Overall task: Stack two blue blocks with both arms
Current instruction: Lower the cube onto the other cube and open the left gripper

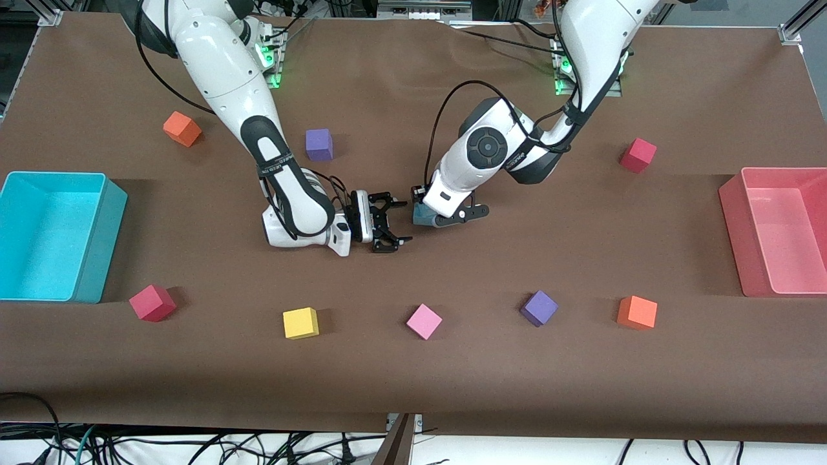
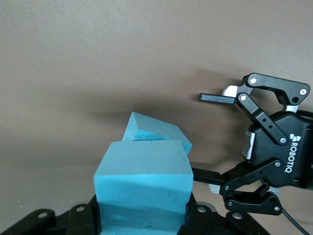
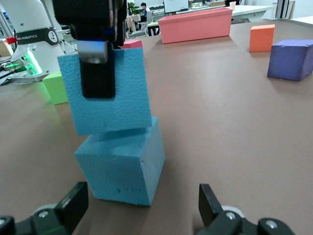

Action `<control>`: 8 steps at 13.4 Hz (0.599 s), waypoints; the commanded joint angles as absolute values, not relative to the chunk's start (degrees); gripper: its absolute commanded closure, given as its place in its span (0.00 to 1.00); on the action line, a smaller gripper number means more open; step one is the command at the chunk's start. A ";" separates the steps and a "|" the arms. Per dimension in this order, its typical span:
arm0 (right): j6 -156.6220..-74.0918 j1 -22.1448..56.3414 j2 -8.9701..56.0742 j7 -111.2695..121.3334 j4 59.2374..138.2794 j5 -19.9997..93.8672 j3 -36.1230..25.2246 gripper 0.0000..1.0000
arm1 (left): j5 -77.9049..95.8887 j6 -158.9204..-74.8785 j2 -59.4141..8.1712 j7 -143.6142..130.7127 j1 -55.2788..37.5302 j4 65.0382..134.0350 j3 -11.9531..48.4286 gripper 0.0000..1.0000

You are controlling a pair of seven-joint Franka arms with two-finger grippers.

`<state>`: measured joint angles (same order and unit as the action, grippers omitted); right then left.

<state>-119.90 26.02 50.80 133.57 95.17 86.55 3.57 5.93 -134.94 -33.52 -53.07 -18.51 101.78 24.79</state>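
The held block [image 2: 143, 191] is over the lower blue block [image 2: 156, 127] and would stay stacked there, so my left gripper needs to let go of it.
My left gripper [image 1: 434, 216] is shut on one light blue block [image 1: 423, 213], mid-table. In the right wrist view this block [image 3: 107, 93] sits tilted and offset on top of the second blue block [image 3: 122, 166], which stands on the brown table. In the left wrist view the held block [image 2: 142, 186] fills my left gripper's [image 2: 142, 218] jaws, with the lower block [image 2: 156, 132] showing under it. My right gripper [image 1: 406, 223] is open and empty, low over the table beside the stack, toward the right arm's end. Its fingers [image 3: 73, 200] stand apart from the lower block.
Purple cubes [image 1: 318, 143] [image 1: 539, 307], orange cubes [image 1: 182, 128] [image 1: 637, 312], red cubes [image 1: 638, 155] [image 1: 152, 303], a yellow cube [image 1: 300, 323] and a pink cube [image 1: 424, 321] lie around. A turquoise bin [image 1: 103, 252] and a pink bin [image 1: 733, 219] stand at the table's ends.
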 commanded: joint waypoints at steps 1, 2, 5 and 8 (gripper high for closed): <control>-119.00 25.49 50.80 135.35 95.80 87.89 3.69 0.00 | 4.48 -135.00 -34.72 -54.76 -19.42 99.84 24.35 0.64; -119.00 25.49 50.71 135.44 95.97 87.89 3.69 0.00 | 4.48 -135.00 -34.72 -54.93 -19.68 99.76 24.35 0.64; -119.00 25.40 50.63 135.44 96.06 87.89 3.69 0.00 | 4.48 -135.00 -34.89 -56.16 -19.86 99.76 24.35 0.64; -118.92 25.14 50.62 135.88 96.76 87.80 3.69 0.00 | 4.48 -135.00 -35.33 -57.21 -20.65 99.76 24.17 0.17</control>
<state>-119.86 25.72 50.80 133.84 95.53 86.55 3.53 5.85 -135.03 -34.23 -55.01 -19.24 101.43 24.79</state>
